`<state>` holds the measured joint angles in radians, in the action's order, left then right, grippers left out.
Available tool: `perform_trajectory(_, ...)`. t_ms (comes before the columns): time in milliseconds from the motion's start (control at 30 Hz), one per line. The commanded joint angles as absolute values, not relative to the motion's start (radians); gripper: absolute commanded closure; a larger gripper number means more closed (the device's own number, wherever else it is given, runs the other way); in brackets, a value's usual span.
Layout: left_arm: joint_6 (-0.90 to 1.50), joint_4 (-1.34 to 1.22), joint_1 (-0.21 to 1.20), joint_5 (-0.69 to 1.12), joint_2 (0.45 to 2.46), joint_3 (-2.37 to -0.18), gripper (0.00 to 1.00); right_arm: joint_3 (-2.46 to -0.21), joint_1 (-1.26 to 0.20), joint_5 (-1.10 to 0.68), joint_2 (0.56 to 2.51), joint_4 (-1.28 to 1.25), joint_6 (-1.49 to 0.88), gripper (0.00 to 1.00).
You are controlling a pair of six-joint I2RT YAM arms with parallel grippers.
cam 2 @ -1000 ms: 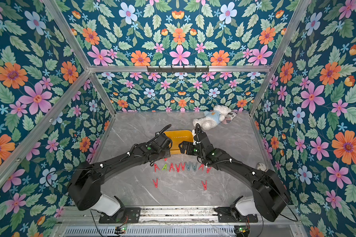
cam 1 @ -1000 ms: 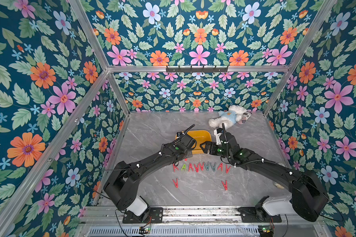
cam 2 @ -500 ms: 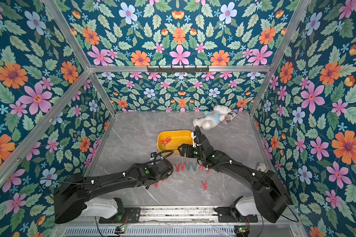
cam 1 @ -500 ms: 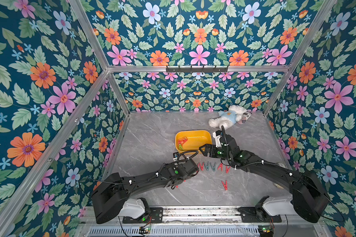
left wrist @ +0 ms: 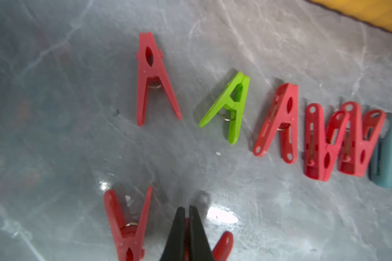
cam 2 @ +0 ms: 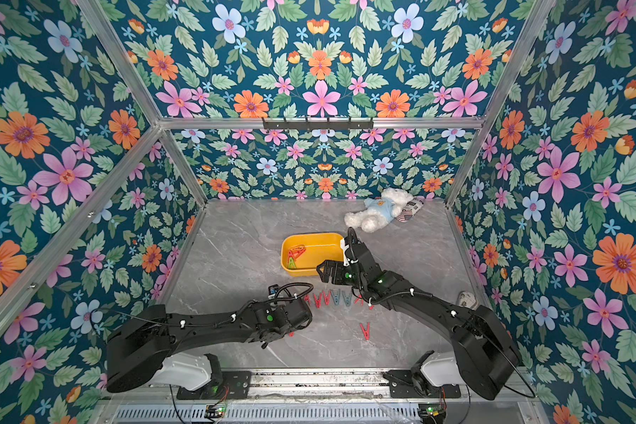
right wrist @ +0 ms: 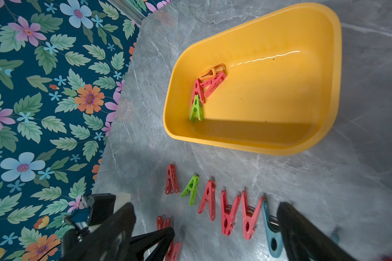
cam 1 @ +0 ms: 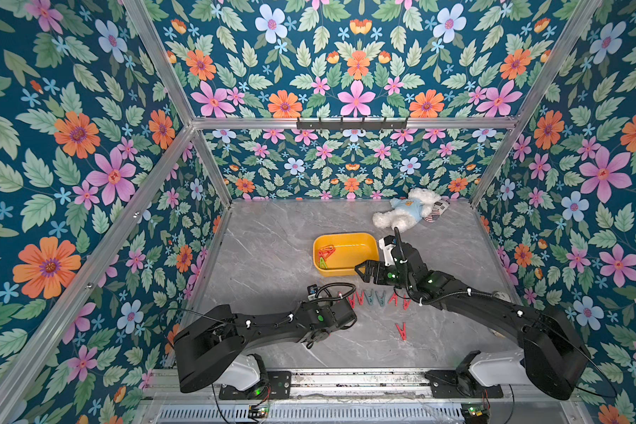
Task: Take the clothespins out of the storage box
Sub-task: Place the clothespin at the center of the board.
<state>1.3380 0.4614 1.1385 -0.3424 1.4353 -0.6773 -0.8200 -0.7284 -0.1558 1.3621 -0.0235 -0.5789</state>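
The red clothespin is just above flat, empty table and would end lying beside the other red one, so it is time for my left gripper to open.
The yellow storage box sits mid-table. A few clothespins, red, orange and green, lie in its left end. Several more clothespins lie in a row in front of it, and a lone red one lies nearer the front. My left gripper is shut on a red clothespin just above the table, beside another red one. My right gripper hangs open and empty over the box's front right corner.
A white plush bear lies at the back right. A small grey object rests by the right wall. Flowered walls close in the left, back and right sides. The left arm stretches low across the front left.
My left arm has swung from the box to the front, carrying a red clothespin down near the row's left end. The right gripper has barely moved and stays open.
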Motion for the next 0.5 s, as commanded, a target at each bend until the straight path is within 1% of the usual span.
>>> perform_trajectory(0, 1.366, 0.445, 1.14, -0.35, 1.447, -0.672, 0.99, -0.826, -0.729, -0.152, 1.364, -0.034, -0.572, 0.01)
perform_trajectory(133, 1.377, 0.445, 1.141, -0.346, 1.451, -0.662, 0.96, -0.83, -0.729, -0.153, 1.373, -0.037, -0.571, 0.01)
perform_trajectory(200, 1.372, 0.451, 1.142, -0.351, 1.446, -0.669, 0.89, -0.838, -0.73, -0.156, 1.38, -0.037, -0.571, 0.01)
perform_trajectory(367, 1.368, 0.501, 1.143, -0.373, 1.419, -0.698, 0.83, -0.865, -0.729, -0.156, 1.407, -0.034, -0.572, 0.01)
perform_trajectory(467, 1.362, 0.542, 1.141, -0.395, 1.383, -0.721, 0.76, -0.897, -0.73, -0.15, 1.433, -0.025, -0.569, 0.01)
